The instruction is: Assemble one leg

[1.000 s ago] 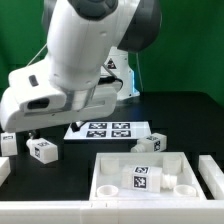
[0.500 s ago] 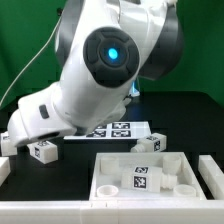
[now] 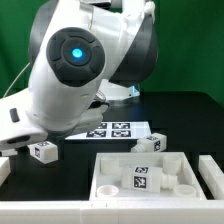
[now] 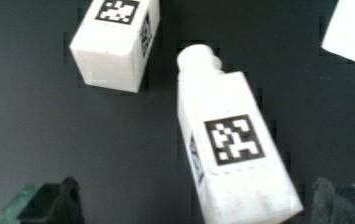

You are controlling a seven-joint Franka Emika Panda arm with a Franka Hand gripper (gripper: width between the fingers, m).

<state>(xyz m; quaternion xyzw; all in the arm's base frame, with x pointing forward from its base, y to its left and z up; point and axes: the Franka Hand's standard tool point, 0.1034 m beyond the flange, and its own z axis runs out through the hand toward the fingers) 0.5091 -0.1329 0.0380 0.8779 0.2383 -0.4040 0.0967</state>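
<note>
It isn't time to close yet: my fingers stop above the tagged leg between them in the wrist view. My gripper should go lower first and then close on the leg.
In the wrist view a white leg (image 4: 227, 135) with a black-and-white tag lies on the black table, its lower end between my fingers. My gripper (image 4: 195, 205) is open, with one dark fingertip (image 4: 49, 200) on each side of the leg and a gap to each. A second tagged leg (image 4: 113, 42) lies beyond it. In the exterior view the arm's body hides the gripper at the left. A leg (image 3: 42, 151) lies near the arm and another leg (image 3: 148, 144) lies behind the panel.
The large white rimmed panel (image 3: 105, 178) with a tag lies at the front centre. The marker board (image 3: 110, 129) lies behind it. White parts lie at the far left (image 3: 5, 168) and far right (image 3: 212, 175) edges.
The arm has swung and its hand has moved down and toward the exterior view's left. The legs, panel and marker board have not moved.
</note>
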